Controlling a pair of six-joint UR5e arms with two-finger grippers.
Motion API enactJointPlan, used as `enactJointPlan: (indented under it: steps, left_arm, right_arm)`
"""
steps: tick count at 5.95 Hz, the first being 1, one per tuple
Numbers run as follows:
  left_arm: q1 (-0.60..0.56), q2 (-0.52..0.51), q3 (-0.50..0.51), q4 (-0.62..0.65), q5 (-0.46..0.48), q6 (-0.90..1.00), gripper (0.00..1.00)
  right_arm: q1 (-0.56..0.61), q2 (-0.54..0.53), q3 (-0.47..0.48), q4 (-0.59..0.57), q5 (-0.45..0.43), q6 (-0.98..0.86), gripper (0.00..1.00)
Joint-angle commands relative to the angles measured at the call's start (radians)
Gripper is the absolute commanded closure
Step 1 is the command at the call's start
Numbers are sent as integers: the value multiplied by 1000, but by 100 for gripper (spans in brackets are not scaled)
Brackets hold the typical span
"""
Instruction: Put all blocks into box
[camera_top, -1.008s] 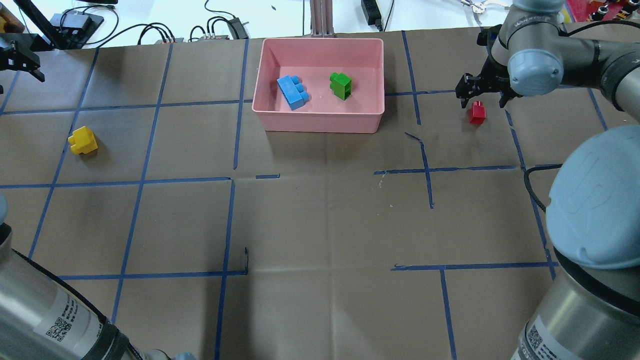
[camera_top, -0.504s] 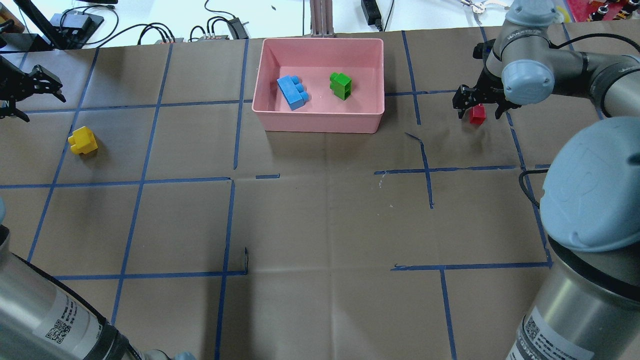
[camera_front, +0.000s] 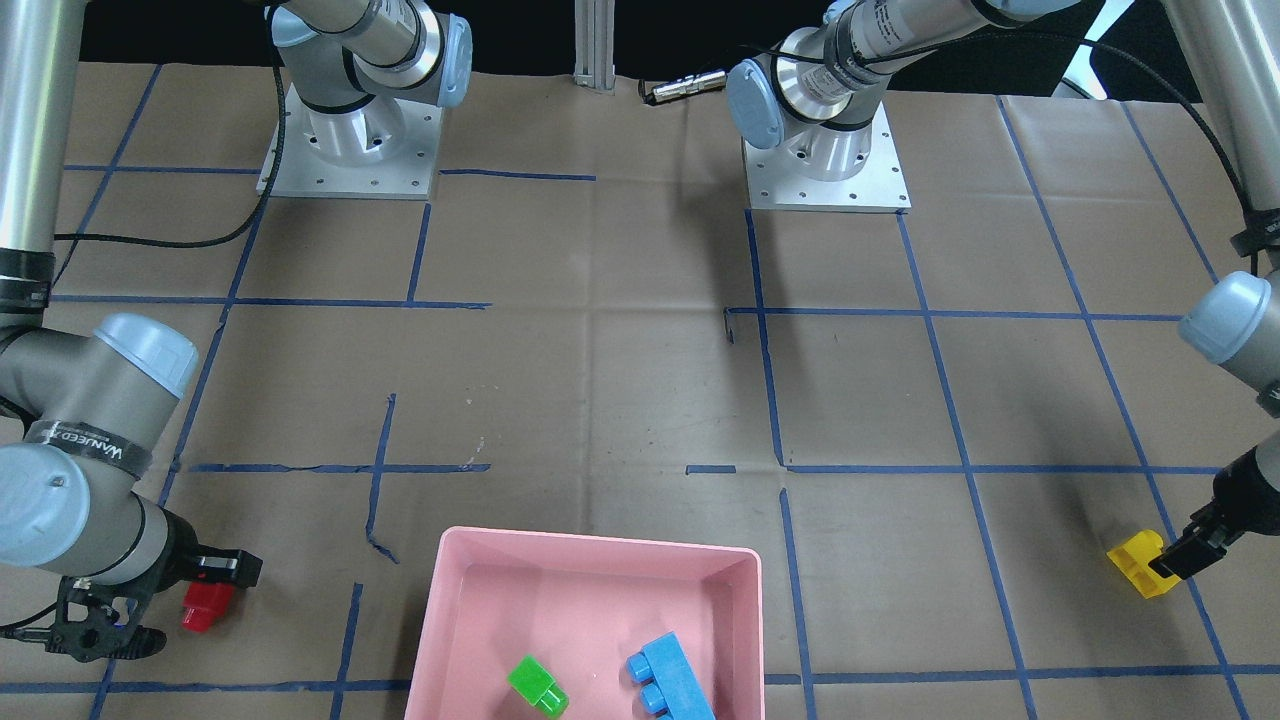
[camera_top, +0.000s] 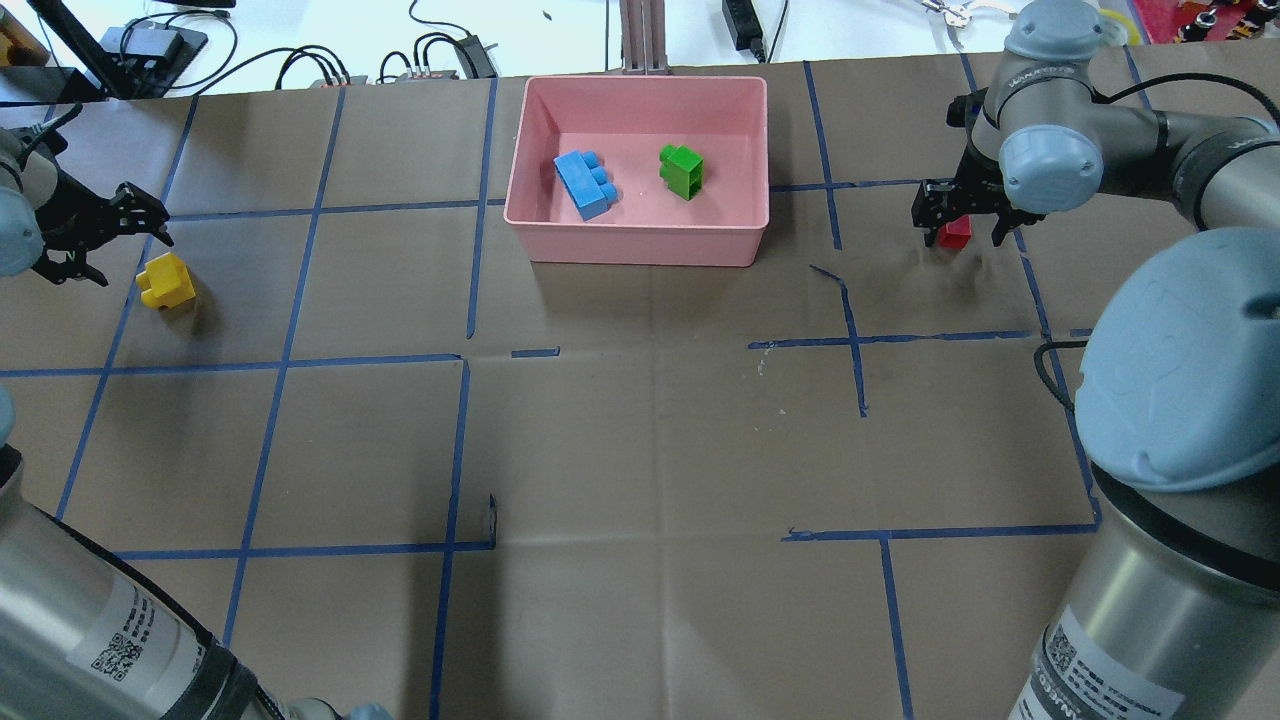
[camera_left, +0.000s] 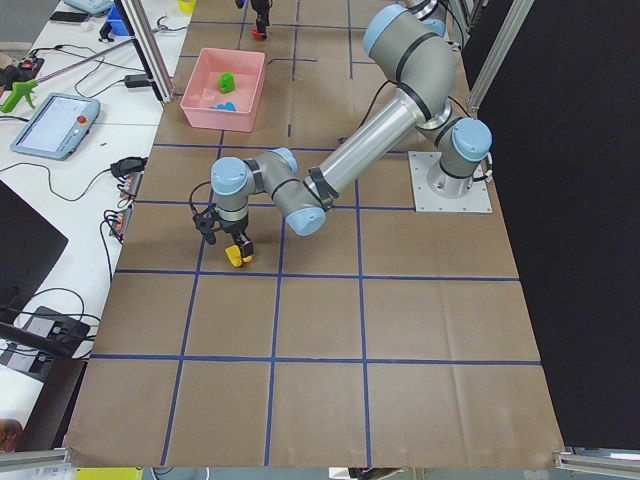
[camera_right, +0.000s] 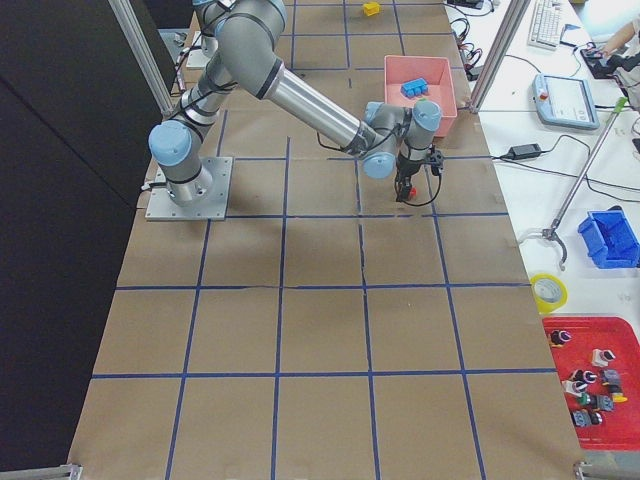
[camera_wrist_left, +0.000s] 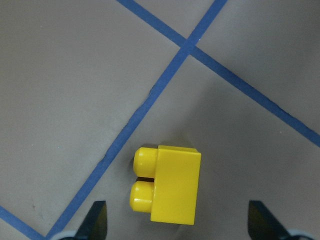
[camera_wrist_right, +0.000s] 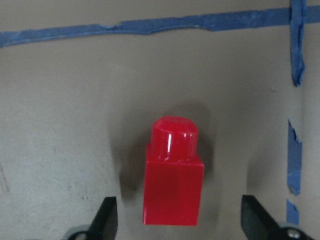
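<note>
I need to grip the yellow block (camera_front: 1140, 566) between its studs and the flat side opposite them with my left gripper next, to put it into the pink box (camera_front: 564, 600).
The pink box (camera_top: 636, 250) stands at the table's far middle, with the blue block (camera_top: 585, 184) and the green block (camera_top: 682, 171) inside it. The yellow block (camera_top: 167, 281) lies on the paper at the far left. My left gripper (camera_top: 125, 245) is open just over it, and the left wrist view shows the yellow block (camera_wrist_left: 170, 191) between the spread fingertips (camera_wrist_left: 97, 219). The red block (camera_top: 955, 235) lies right of the box. My right gripper (camera_top: 958, 222) is open and low around it. In the right wrist view the red block (camera_wrist_right: 174, 185) sits between the fingertips (camera_wrist_right: 106, 215), untouched.
Cables and power boxes (camera_top: 440, 50) lie beyond the table's far edge, and a metal post (camera_top: 640, 35) stands behind the box. The two arm bases (camera_front: 350, 140) are bolted at the robot's side. Blue tape lines cross the brown paper.
My left gripper has come in from the far left edge to just over the yellow block. My right gripper has dropped down around the red block. No block has moved.
</note>
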Motion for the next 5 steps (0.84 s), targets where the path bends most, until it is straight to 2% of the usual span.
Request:
enactJointPlan:
  steps: [1, 3, 4, 5]
  left_arm:
    - [4, -30, -8, 21, -1, -2, 0]
    - [15, -70, -10, 87, -7, -1, 0]
    - [15, -74, -13, 88, -8, -1, 6]
    - [15, -72, -25, 85, -9, -1, 17]
  right_arm:
    - [1, 0, -2, 2, -1, 3, 89]
    - [2, -23, -28, 21, -3, 2, 94]
    - [5, -70, -36, 66, 0, 3, 94]
    - [10, -126, -46, 142, 4, 10, 94]
